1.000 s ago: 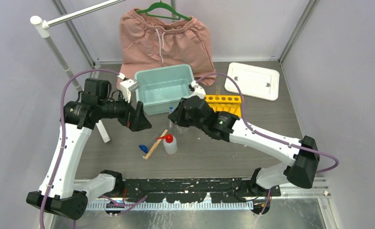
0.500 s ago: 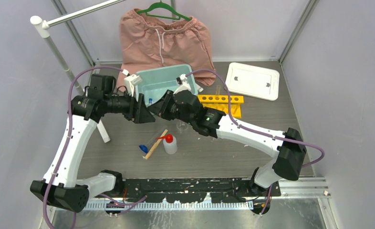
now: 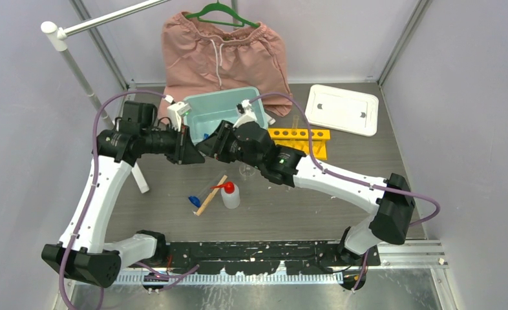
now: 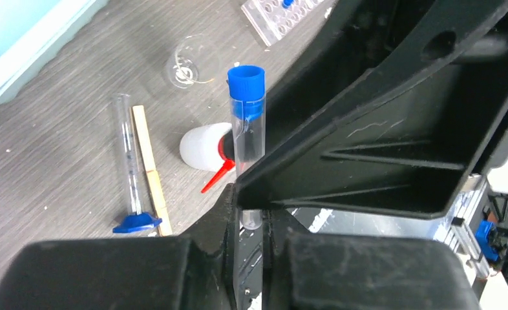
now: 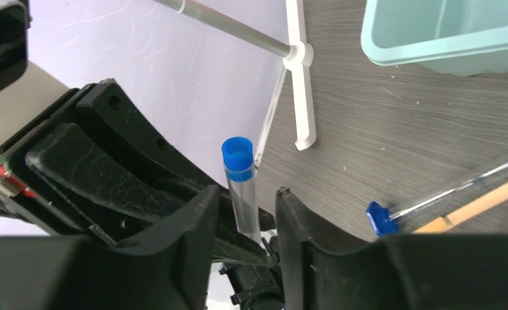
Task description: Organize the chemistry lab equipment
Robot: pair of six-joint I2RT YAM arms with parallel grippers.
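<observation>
My right gripper will grip the clear tube just below its blue cap (image 5: 242, 193), leaving the tube's lower end free to insert into the clear rack.
A clear blue-capped tube (image 4: 247, 123) stands upright in mid-air between my two grippers, above the table in front of the teal bin. My left gripper (image 4: 251, 208) is shut on its lower end. My right gripper (image 5: 246, 203) straddles the same tube (image 5: 242, 194), open, with a gap on each side. In the top view the two grippers (image 3: 200, 143) meet nose to nose. On the table lie the white red-nozzled squeeze bottle (image 3: 230, 196), the wooden stick (image 3: 211, 195), a thin glass tube with a small blue piece (image 4: 136, 223) at its end, and the tiny beaker (image 4: 188, 64).
The teal bin (image 3: 205, 106) sits behind the grippers, the yellow rack (image 3: 298, 139) to its right, the white lid (image 3: 342, 108) at the back right. A clear rack (image 4: 284, 16) lies near the beaker. Pink shorts (image 3: 222, 55) hang at the back. A white stand (image 3: 83, 84) is at the left.
The right arm carried the tube left to the left gripper. The left jaws closed on the tube's lower end, and the right jaws have parted from it.
</observation>
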